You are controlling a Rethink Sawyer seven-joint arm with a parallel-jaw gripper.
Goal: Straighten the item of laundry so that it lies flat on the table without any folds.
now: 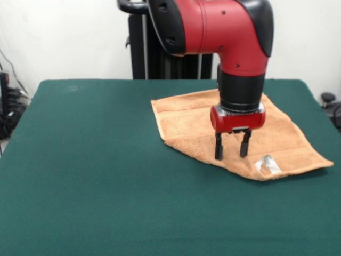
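Note:
The towel's flap lies doubled up, while the rest of the towel (189, 117) is spread flat. My gripper should pinch the towel by its folded-over edge (232, 153) next.
The light-orange terry towel (234, 136) lies on the dark green table (96, 176), right of centre. It is spread out, with a folded-over near edge and a small white label (267, 164) near its front right corner. The red and black arm comes down from above. My gripper (232, 152) hangs over the towel's near part, its two black fingers (218, 147) apart and pointing down, their tips at or just above the cloth. It holds nothing. The arm hides the towel's middle and part of its far edge.
The robot's black pedestal (160, 58) stands behind the table's far edge. Cables and dark equipment (8, 109) sit off the table's left side, and a dark object (330, 104) off the right side. Bare green cloth spans the left and front.

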